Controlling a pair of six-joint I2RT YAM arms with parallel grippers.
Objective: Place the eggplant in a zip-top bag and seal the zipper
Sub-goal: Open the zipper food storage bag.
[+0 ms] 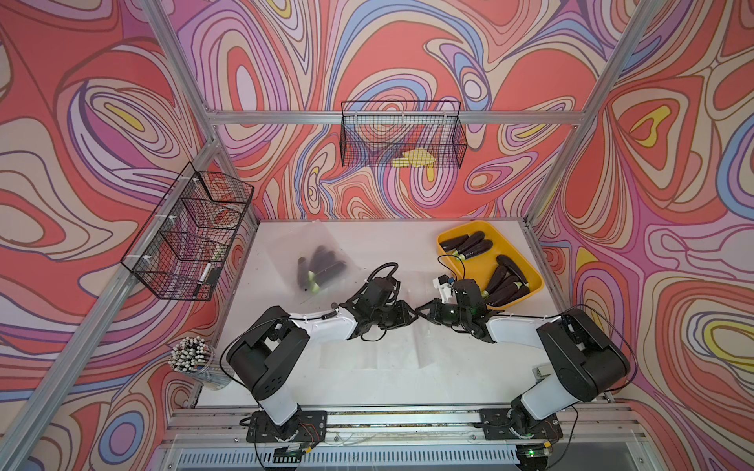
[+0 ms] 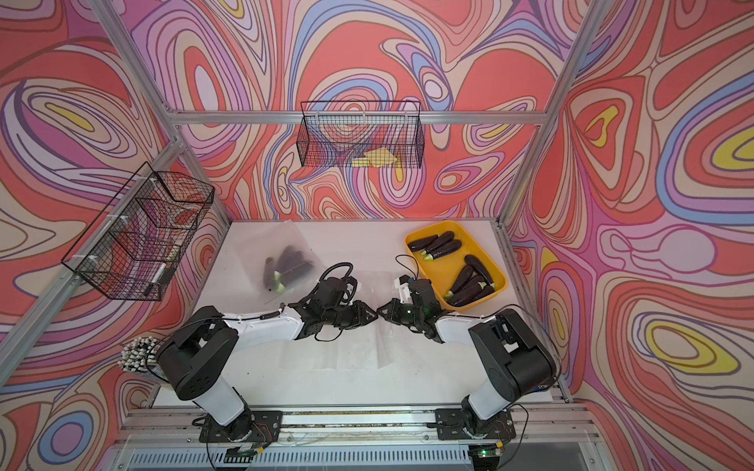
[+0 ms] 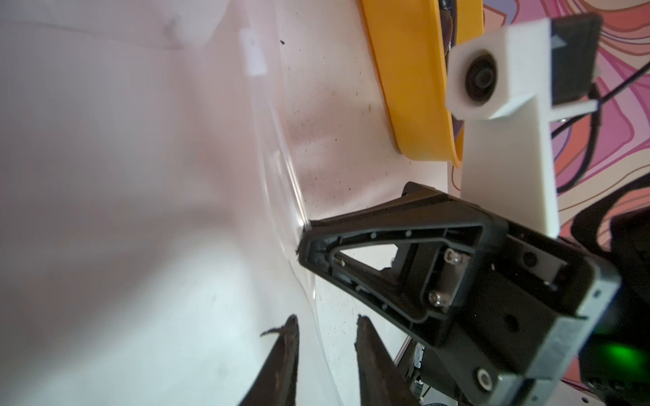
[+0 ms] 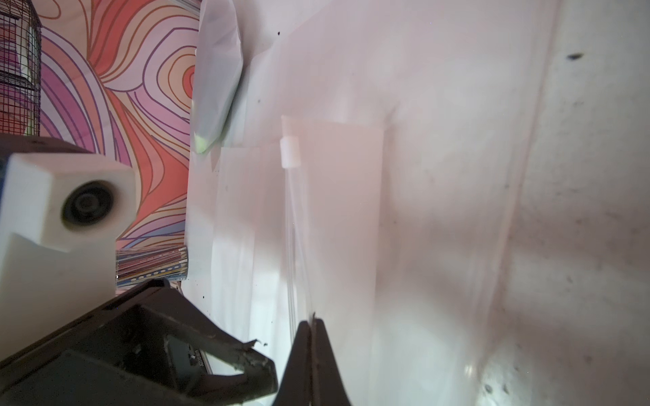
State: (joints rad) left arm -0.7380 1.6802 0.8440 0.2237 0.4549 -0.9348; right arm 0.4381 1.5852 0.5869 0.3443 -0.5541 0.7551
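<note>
I should next use my left gripper to pinch the bag's zipper edge away from the slider (image 4: 290,151), so that the bag is held open for the eggplant.
A clear zip-top bag (image 1: 398,346) lies flat on the white table, faint in both top views. Its zipper edge (image 3: 281,168) carries a white slider (image 4: 290,151) at the far end. My right gripper (image 4: 311,316) is shut on that zipper edge. My left gripper (image 3: 327,320) faces it tip to tip at mid-table (image 1: 411,316). Its jaws stand open, and the bag's edge runs between them without being pinched. Dark purple eggplants (image 1: 469,242) lie in a yellow tray (image 1: 477,269) at the back right. No eggplant shows in the flat bag.
A second clear bag (image 1: 322,265) holding several eggplants lies at the back left. Wire baskets hang on the left wall (image 1: 191,232) and the back wall (image 1: 402,134). A cup of pencils (image 1: 191,354) stands at the front left corner. The tray rim (image 3: 408,88) is close behind my right gripper.
</note>
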